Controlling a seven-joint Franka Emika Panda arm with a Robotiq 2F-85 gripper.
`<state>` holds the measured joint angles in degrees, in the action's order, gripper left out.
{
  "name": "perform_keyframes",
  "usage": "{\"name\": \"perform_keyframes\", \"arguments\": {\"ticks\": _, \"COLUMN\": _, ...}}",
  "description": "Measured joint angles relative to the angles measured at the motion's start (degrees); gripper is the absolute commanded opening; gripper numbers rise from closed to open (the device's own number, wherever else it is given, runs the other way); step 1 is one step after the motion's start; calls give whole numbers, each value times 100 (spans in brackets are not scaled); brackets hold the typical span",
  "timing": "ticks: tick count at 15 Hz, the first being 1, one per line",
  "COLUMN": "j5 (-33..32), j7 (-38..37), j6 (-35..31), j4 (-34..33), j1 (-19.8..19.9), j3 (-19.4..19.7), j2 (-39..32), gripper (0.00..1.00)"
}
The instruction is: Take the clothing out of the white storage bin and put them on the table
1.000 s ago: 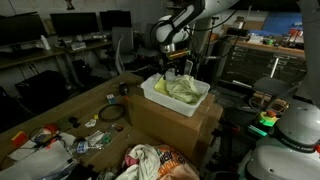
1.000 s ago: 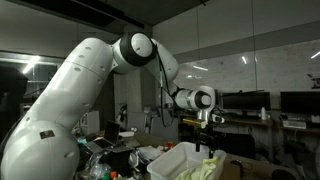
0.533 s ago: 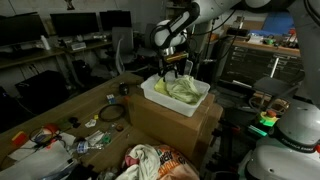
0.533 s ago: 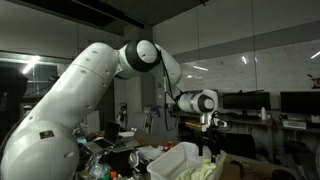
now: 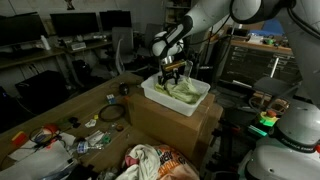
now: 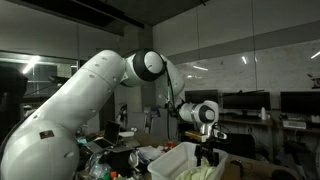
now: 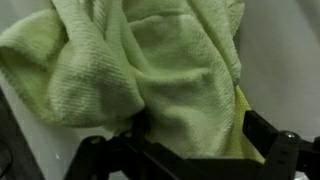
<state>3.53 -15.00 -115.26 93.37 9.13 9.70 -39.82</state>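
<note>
One finger is down behind the green cloth's fold, so my gripper would hold the cloth if I closed now. My gripper needs to close on the cloth.
A white storage bin (image 5: 160, 98) stands on a cardboard box and holds light green cloth (image 5: 186, 92). It also shows in an exterior view (image 6: 178, 160) with the cloth (image 6: 198, 173) inside. My gripper (image 5: 172, 74) hangs low over the bin, fingers down at the cloth; it also shows in an exterior view (image 6: 207, 156). In the wrist view the green cloth (image 7: 160, 60) fills the picture, and my gripper (image 7: 190, 135) is open with its two dark fingers spread on either side of a fold. The fingers do not close on it.
The cardboard box (image 5: 170, 125) under the bin sits at the table's end. The wooden table (image 5: 70, 105) carries cables, tape and cluttered small items (image 5: 55, 140). A heap of coloured clothing (image 5: 150, 162) lies at the front. Desks with monitors stand behind.
My gripper has come down from above the bin into it, onto the green cloth. The bin has not moved, but the cloth has sunk lower in it.
</note>
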Motion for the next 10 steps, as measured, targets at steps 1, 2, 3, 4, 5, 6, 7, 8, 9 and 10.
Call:
{"name": "perform_keyframes", "arguments": {"ticks": 1, "j5": 13, "j7": 0, "j6": 9, "j4": -35, "j1": 5, "j3": 0, "j2": -55, "gripper": 100}}
{"name": "perform_keyframes", "arguments": {"ticks": 2, "j5": 28, "j7": 0, "j6": 18, "j4": -62, "j1": 10, "j3": 0, "j2": -99, "gripper": 100}}
{"name": "perform_keyframes", "arguments": {"ticks": 3, "j5": 37, "j7": 0, "j6": 27, "j4": -87, "j1": 14, "j3": 0, "j2": -130, "gripper": 100}}
{"name": "perform_keyframes", "arguments": {"ticks": 4, "j5": 47, "j7": 1, "j6": 38, "j4": -109, "j1": 15, "j3": -1, "j2": -150, "gripper": 100}}
{"name": "perform_keyframes", "arguments": {"ticks": 5, "j5": 56, "j7": 1, "j6": 54, "j4": -130, "j1": 15, "j3": -1, "j2": -162, "gripper": 75}}
{"name": "perform_keyframes", "arguments": {"ticks": 6, "j5": 58, "j7": 2, "j6": 91, "j4": -157, "j1": 15, "j3": -2, "j2": -171, "gripper": 75}}
{"name": "perform_keyframes", "arguments": {"ticks": 7, "j5": 58, "j7": 4, "j6": 125, "j4": -178, "j1": 16, "j3": -2, "j2": -176, "gripper": 66}}
{"name": "perform_keyframes", "arguments": {"ticks": 8, "j5": 58, "j7": 4, "j6": 145, "j4": -197, "j1": 16, "j3": -2, "j2": -179, "gripper": 58}}
{"name": "perform_keyframes", "arguments": {"ticks": 9, "j5": 62, "j7": 7, "j6": 167, "j4": -216, "j1": 18, "j3": -2, "j2": -179, "gripper": 51}}
{"name": "perform_keyframes", "arguments": {"ticks": 10, "j5": 70, "j7": 14, "j6": 197, "j4": -234, "j1": 22, "j3": -3, "j2": -179, "gripper": 43}}
